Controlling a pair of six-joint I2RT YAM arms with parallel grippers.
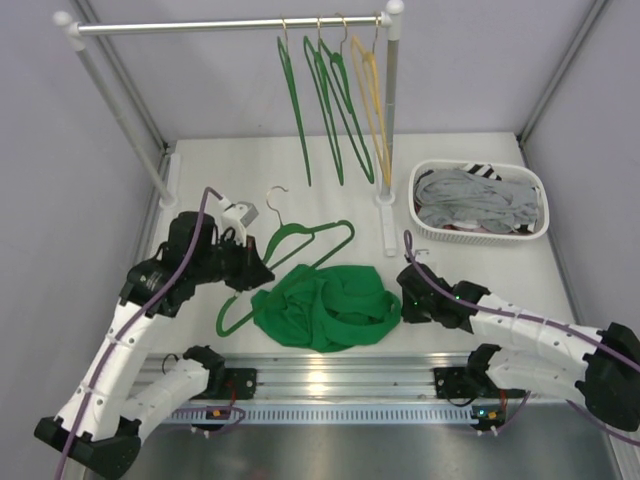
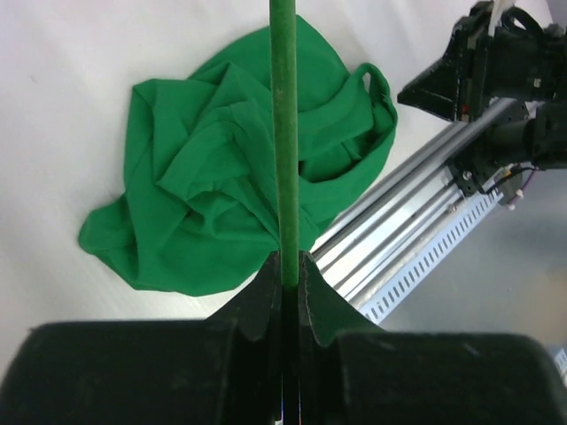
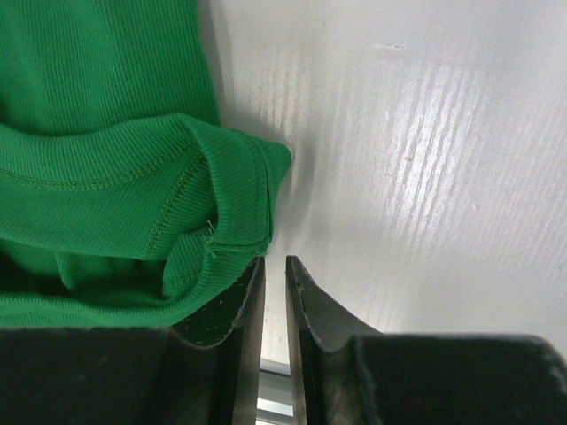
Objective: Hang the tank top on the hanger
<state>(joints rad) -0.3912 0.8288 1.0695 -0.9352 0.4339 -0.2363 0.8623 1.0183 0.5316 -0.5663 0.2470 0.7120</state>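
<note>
My right gripper pinches the tank top's hemmed fold (image 1: 396,307) (image 3: 247,209) at its outer edge next, leaving the tank top's opening free for the hanger's end.
The bright green tank top (image 1: 325,305) lies crumpled on the white table near the front edge; it also shows in the left wrist view (image 2: 213,168) and the right wrist view (image 3: 97,177). A green hanger (image 1: 320,230) is held in the air above and to the left of it, partly over the fabric. My left gripper (image 1: 258,275) is shut on the hanger's thin rod (image 2: 283,133), its jaws (image 2: 290,266) pinched on it. My right gripper (image 1: 405,300) sits low at the top's right edge. Its jaws (image 3: 275,266) are all but shut with nothing between them, a hemmed fold against the left finger.
A clothes rail at the back holds several green hangers (image 1: 330,110) and a yellow one (image 1: 372,110). A white basket (image 1: 535,235) of grey striped clothes stands at the back right. An aluminium rail (image 1: 340,375) runs along the table's near edge.
</note>
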